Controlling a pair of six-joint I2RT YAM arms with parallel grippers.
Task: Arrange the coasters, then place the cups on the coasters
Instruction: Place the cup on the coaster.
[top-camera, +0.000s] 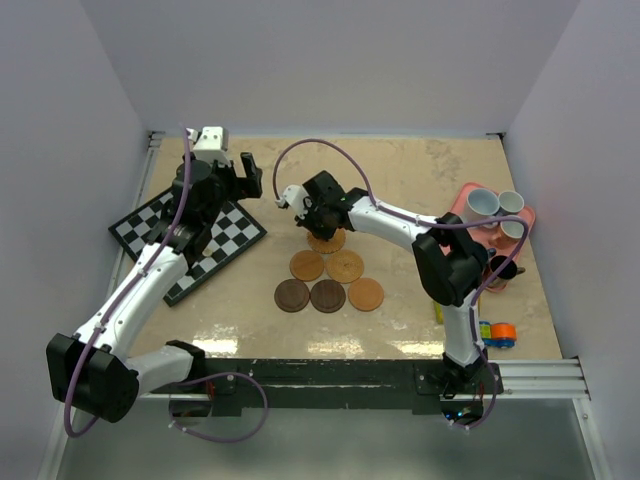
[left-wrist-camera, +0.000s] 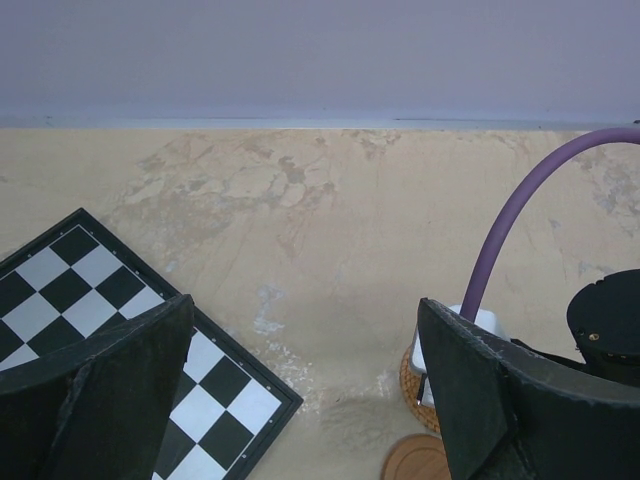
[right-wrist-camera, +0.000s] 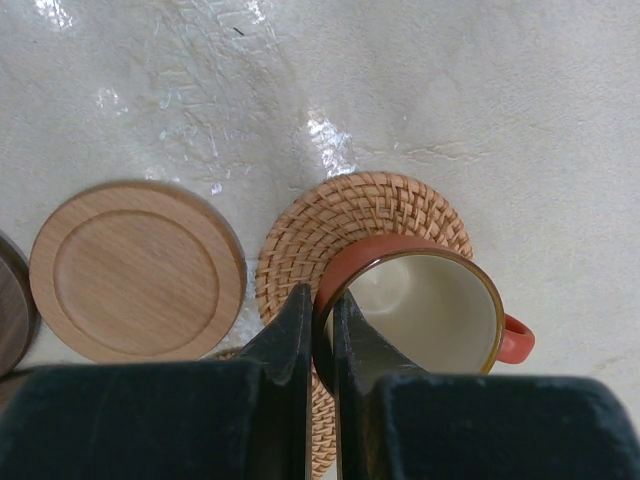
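Note:
I should open my right gripper; the orange-tan cup would land upright on the woven coaster (top-camera: 326, 241).
My right gripper (right-wrist-camera: 322, 300) is shut on the rim of the orange-tan cup (right-wrist-camera: 420, 300), one finger inside and one outside. The cup is over a woven round coaster (right-wrist-camera: 360, 220); whether it rests on it I cannot tell. A smooth wooden coaster (right-wrist-camera: 135, 270) lies just to its left. From above, the woven coaster (top-camera: 326, 241) heads a group of five more: two tan (top-camera: 307, 265) (top-camera: 345, 266), two dark brown (top-camera: 292, 295) (top-camera: 328, 296), one tan (top-camera: 366, 294). My left gripper (top-camera: 245, 175) hangs open and empty at the back left. Three white cups (top-camera: 480, 203) stand on the pink tray (top-camera: 468, 190).
A chessboard (top-camera: 190, 240) lies tilted at the left, under my left arm; its corner (left-wrist-camera: 90, 290) shows below the left fingers. A dark cup (top-camera: 503, 268) sits by the tray's near edge. Small coloured cylinders (top-camera: 497, 333) lie at the front right. A purple cable (left-wrist-camera: 520, 200) arcs nearby.

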